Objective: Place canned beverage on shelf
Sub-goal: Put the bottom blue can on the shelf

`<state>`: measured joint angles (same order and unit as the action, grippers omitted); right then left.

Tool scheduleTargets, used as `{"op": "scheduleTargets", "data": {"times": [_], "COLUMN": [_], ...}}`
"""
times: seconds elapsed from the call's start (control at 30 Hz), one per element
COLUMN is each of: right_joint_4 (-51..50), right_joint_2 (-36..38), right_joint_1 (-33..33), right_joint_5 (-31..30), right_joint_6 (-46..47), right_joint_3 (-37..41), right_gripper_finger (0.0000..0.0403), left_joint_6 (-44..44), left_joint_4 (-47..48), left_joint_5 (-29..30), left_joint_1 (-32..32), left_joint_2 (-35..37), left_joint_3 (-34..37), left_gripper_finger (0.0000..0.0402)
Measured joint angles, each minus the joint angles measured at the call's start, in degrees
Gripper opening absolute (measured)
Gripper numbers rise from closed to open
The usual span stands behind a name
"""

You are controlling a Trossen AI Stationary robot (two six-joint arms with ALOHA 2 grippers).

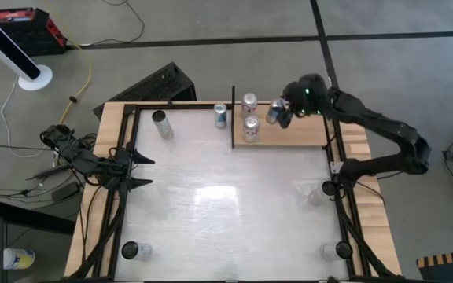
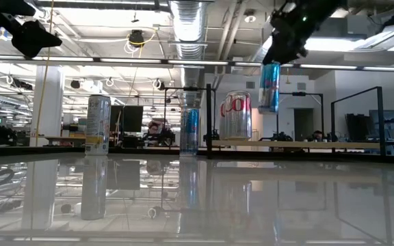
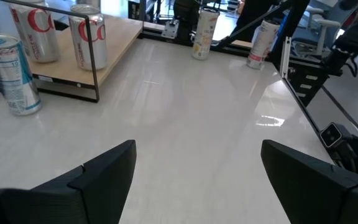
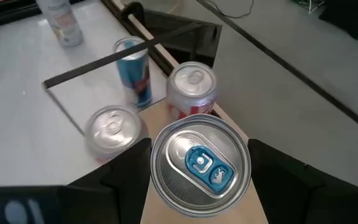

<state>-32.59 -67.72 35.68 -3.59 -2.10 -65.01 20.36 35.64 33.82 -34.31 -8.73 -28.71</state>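
My right gripper should keep hold of the blue-and-silver can until it is lower. The can is above the wooden shelf board and would drop if I opened now.
A blue-and-silver canned beverage [image 2: 269, 87] hangs in the air above the shelf [image 1: 289, 135], a light wooden board with black posts at the table's far right. My right gripper [image 1: 283, 112] is shut on it. Two silver cola cans [image 1: 248, 102] [image 1: 251, 128] stand on the shelf's left end. A blue can [image 1: 220, 115] stands on the table just left of the shelf. My left gripper [image 3: 194, 180] waits open at the table's left edge, touching nothing. My right gripper pinches the can's side wall just below its rim [image 4: 157, 168], one finger [image 4: 126, 177] on each side. The fingers come slanting down from the table's right side. The can hangs upright below them, its top [image 4: 201, 165] up, clear of the shelf.
A tall white can [image 1: 161, 123] stands at the far left of the table. More cans stand near the front left corner [image 1: 136, 251], the front right corner [image 1: 343, 250] and the right edge [image 1: 315, 191]. The shelf's right half [image 1: 305, 134] is bare board.
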Motion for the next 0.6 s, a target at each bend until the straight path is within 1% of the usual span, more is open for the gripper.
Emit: {"op": "scheduleTargets", "data": {"times": [0.13, 0.4, 0.53, 0.6], "right_joint_4": [1.61, 1.87, 2.12, 2.11], "right_joint_2": [-4.28, -12.14, -14.08, -14.49], "right_joint_1": [5.58, 10.49, 12.74, 13.61], "right_joint_5": [5.92, 7.62, 10.86, 11.15], "right_joint_6": [-1.52, -6.84, -8.55, -9.28], "right_joint_3": [-1.04, -3.8, -5.26, -5.27], "right_gripper_finger": [0.0266, 0.0266, 0.0266, 0.0266], "left_joint_6": [0.0, -0.01, -0.02, -0.02], "left_joint_4": [-0.02, -0.01, 0.0, -0.02], "left_joint_5": [0.0, 0.0, 0.0, 0.0], "left_joint_1": [0.01, 0.01, -0.01, 0.01], "left_joint_2": [0.0, 0.0, 0.0, 0.0], "left_joint_3": [0.0, 0.0, 0.0, 0.0], "left_gripper_finger": [0.033, 0.033, 0.033, 0.033]}}
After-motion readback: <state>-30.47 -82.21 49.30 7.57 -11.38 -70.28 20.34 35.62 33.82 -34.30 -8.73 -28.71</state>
